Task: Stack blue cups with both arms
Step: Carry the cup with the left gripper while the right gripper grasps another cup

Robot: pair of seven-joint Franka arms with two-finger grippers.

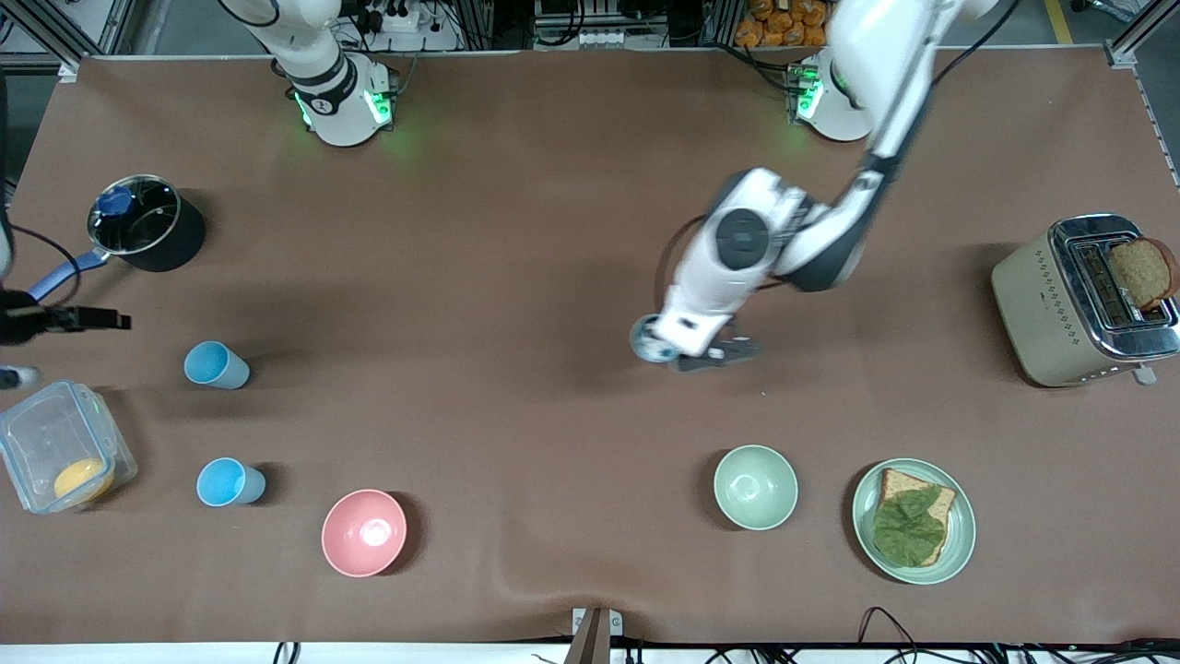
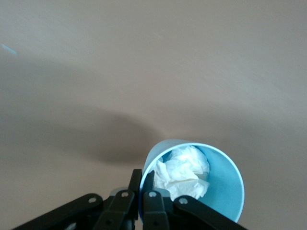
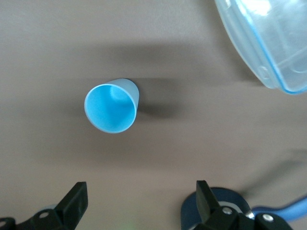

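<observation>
The right gripper grabs the sky-blue cup nearer the pot's base by the cup's rim next, one finger inside, so the cup's base stays free to stack inside another.
My left gripper (image 1: 656, 345) is shut on the rim of a blue cup (image 1: 648, 339) with a white scrap inside, one finger inside and one outside, over the middle of the table. The left wrist view shows the gripper (image 2: 144, 178), the cup (image 2: 223, 189) and the scrap (image 2: 184, 172). Two sky-blue cups stand toward the right arm's end: one (image 1: 217, 364) farther from the front camera, one (image 1: 230, 482) nearer. My right gripper (image 1: 111, 321) is open and empty in the air near the pot. In the right wrist view the gripper (image 3: 140, 188) shows with a sky-blue cup (image 3: 111, 108) below it.
A black pot (image 1: 147, 226) with a glass lid and blue handle, and a clear container (image 1: 28, 433), sit at the right arm's end. A pink bowl (image 1: 364, 533), a green bowl (image 1: 756, 487), a plate (image 1: 959, 544) with bread and lettuce, and a toaster (image 1: 1032, 304) are also on the table.
</observation>
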